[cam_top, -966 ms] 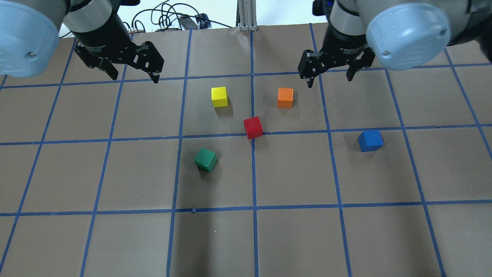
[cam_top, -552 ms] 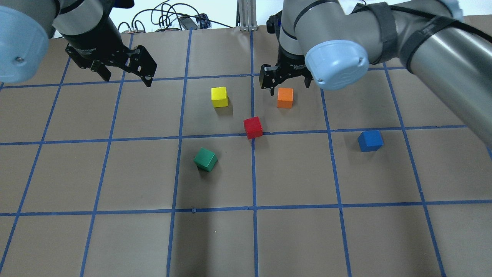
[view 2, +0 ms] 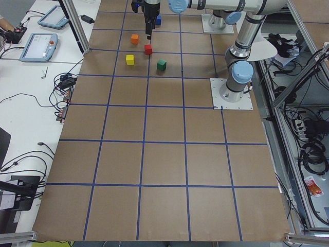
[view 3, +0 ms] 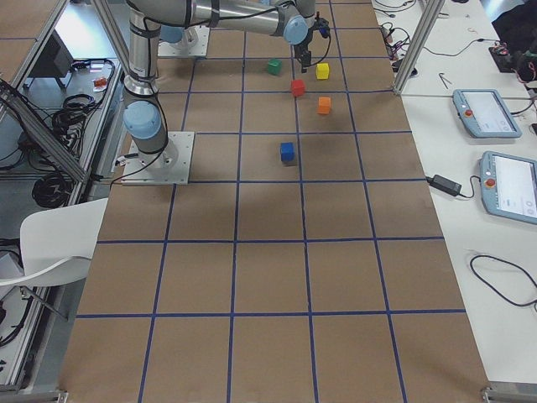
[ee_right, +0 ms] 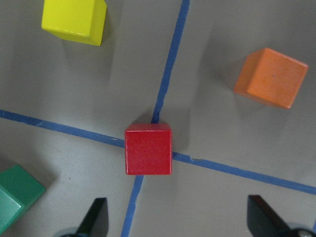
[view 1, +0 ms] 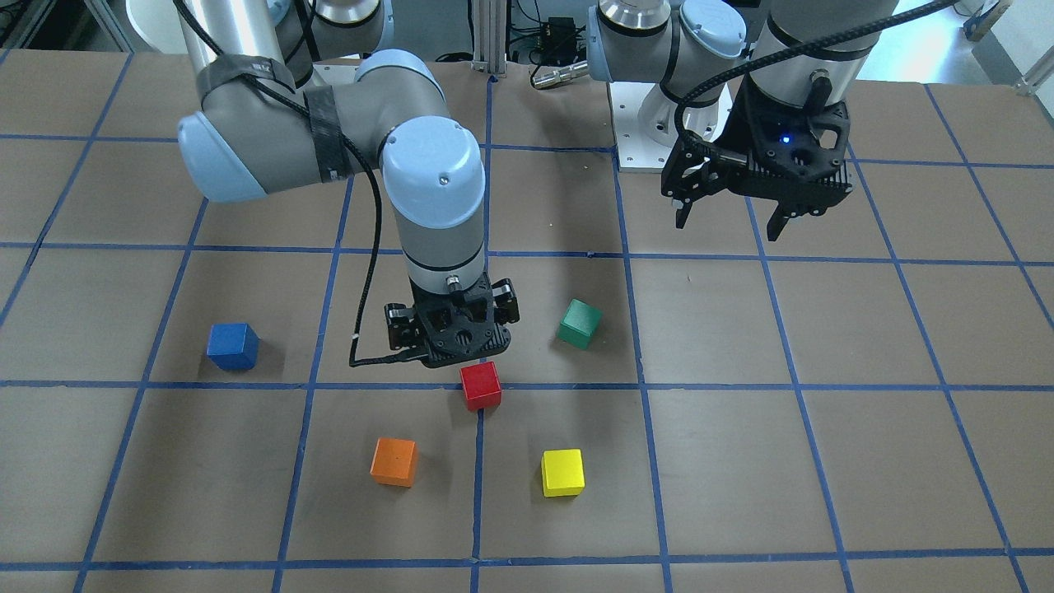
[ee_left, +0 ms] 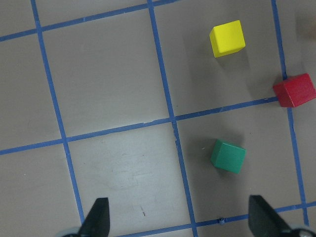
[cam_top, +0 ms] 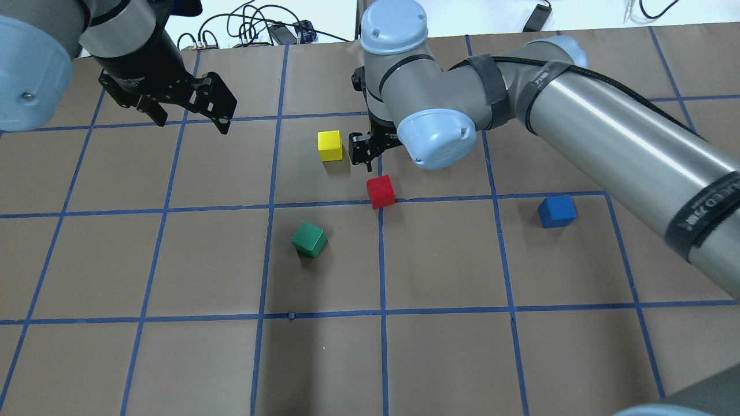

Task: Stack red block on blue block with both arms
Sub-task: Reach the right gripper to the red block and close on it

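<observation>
I should next take hold of the red block by its opposite sides with my right gripper, so that I can stack it on the blue block (view 1: 232,346).
The red block (cam_top: 380,191) sits on a blue tape crossing mid-table; it also shows in the front view (view 1: 480,385) and the right wrist view (ee_right: 148,149). The blue block (cam_top: 557,211) stands alone to the right, also seen from the front (view 1: 232,346). My right gripper (cam_top: 371,157) hovers open just above and behind the red block, which lies between its fingertips (ee_right: 96,219) in the wrist view. My left gripper (cam_top: 191,118) is open and empty, raised over the far left of the table (view 1: 729,226).
A yellow block (cam_top: 330,145) stands beside my right gripper. An orange block (view 1: 394,461) is hidden under my right arm in the overhead view. A green block (cam_top: 309,239) sits nearer the robot, left of the red block.
My right arm has swung left from the far right, past the orange block, to hover over the red block. My left gripper has shifted only slightly left.
</observation>
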Controlling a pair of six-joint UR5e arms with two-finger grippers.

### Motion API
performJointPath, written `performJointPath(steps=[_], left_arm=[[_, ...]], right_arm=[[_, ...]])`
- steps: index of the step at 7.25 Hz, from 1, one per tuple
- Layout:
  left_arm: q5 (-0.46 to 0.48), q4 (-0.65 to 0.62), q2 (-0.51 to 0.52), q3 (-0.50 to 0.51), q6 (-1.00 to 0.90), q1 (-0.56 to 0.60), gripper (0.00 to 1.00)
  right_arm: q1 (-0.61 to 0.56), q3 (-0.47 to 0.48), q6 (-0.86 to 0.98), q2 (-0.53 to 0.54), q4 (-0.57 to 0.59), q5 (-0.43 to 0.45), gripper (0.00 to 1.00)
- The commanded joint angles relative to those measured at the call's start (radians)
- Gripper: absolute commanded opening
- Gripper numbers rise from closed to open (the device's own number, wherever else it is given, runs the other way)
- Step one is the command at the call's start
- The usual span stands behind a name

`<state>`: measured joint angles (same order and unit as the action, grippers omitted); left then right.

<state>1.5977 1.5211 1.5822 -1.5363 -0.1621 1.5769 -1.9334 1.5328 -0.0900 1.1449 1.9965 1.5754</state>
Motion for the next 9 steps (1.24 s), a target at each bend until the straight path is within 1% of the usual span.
performJointPath(steps=[1, 3, 5, 9], left_arm=[[0.002, 0.001, -0.01, -0.004, 0.007, 0.0, 1.0], [0.002, 0.001, -0.01, -0.004, 0.007, 0.0, 1.0], [0.002, 0.002, -0.01, -0.005, 0.007, 0.0, 1.0], [0.002, 0.002, -0.01, -0.005, 0.007, 0.0, 1.0]], right_arm=[[-0.025, 0.001, 0.021, -0.078, 0.047, 0.0, 1.0], [-0.025, 0.003, 0.047, -0.102, 0.047, 0.001, 1.0], [-0.025, 0.004, 0.064, -0.138, 0.088, 0.001, 1.0], [-0.025, 0.004, 0.069, -0.172, 0.103, 0.0, 1.0]])
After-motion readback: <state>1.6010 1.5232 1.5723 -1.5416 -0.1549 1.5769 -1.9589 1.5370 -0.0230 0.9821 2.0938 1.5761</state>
